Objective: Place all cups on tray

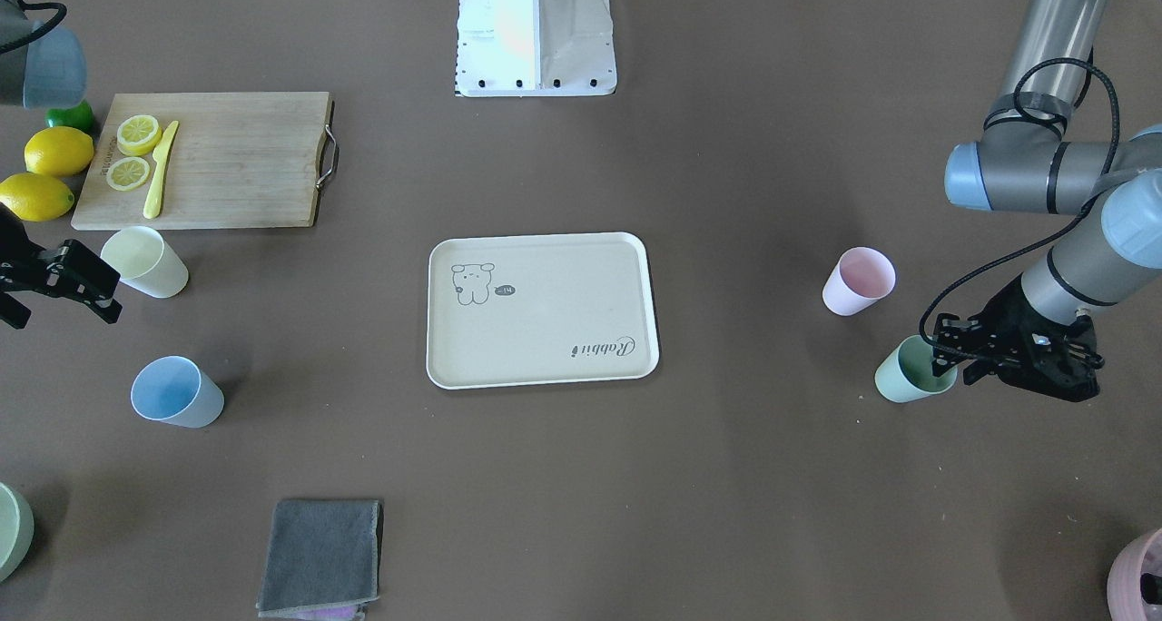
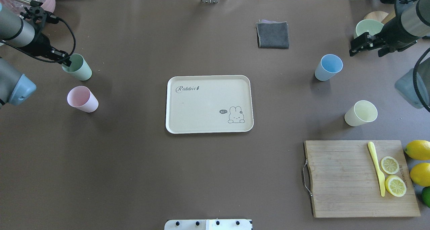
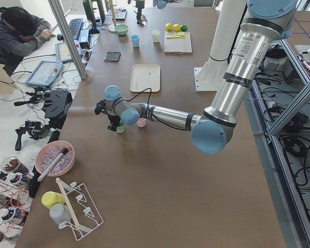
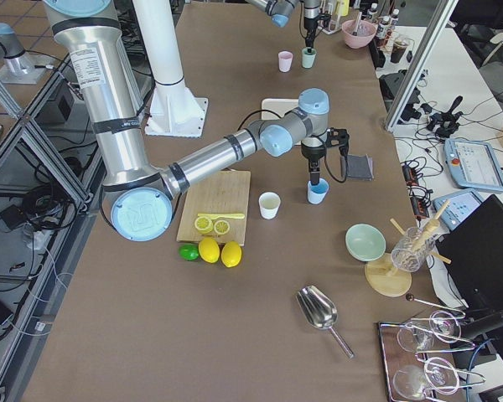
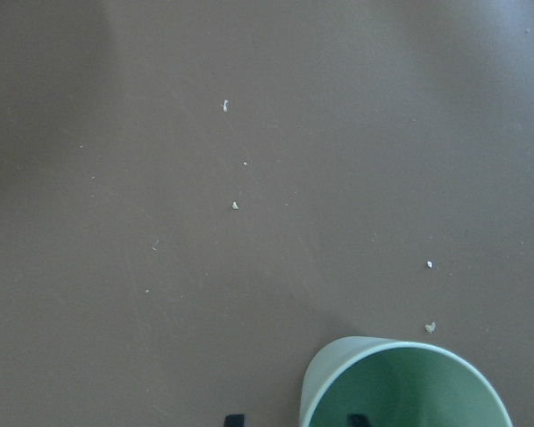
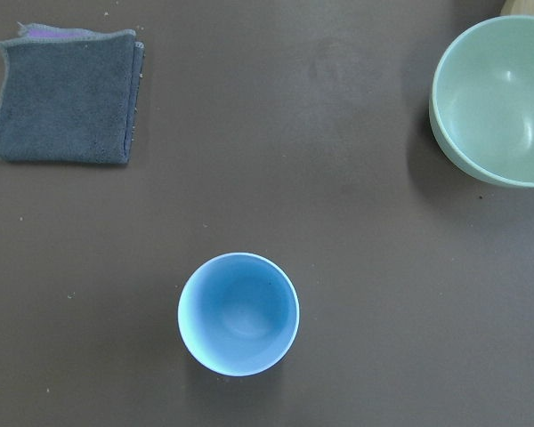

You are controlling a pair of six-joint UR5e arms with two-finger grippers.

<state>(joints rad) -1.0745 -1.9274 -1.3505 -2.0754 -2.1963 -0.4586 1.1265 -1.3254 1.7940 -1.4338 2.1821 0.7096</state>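
The mint green cup has a wide opening and a thin side, so my left gripper will grab the cup by its rim (image 5: pixel 325 382) next.
The cream tray (image 1: pixel 545 317) lies bare at the table's centre, also in the overhead view (image 2: pixel 208 102). The mint green cup (image 1: pixel 908 373) stands upright, and my left gripper (image 1: pixel 942 356) is closing on it with one finger inside its rim and one outside (image 5: pixel 295 420). The pink cup (image 2: pixel 82 99) stands next to it. My right gripper (image 2: pixel 355 48) is open and empty, hovering above the light blue cup (image 6: pixel 238 313). The pale yellow cup (image 2: pixel 361 113) stands beyond it, near the board.
A wooden cutting board (image 2: pixel 342 179) holds lemon slices and a yellow knife, with whole lemons (image 2: pixel 418 149) beside it. A folded grey cloth (image 2: pixel 272 34) and a sage-green bowl (image 6: pixel 503 102) lie near the blue cup. A mauve pot (image 1: pixel 1139 580) stands at the table corner.
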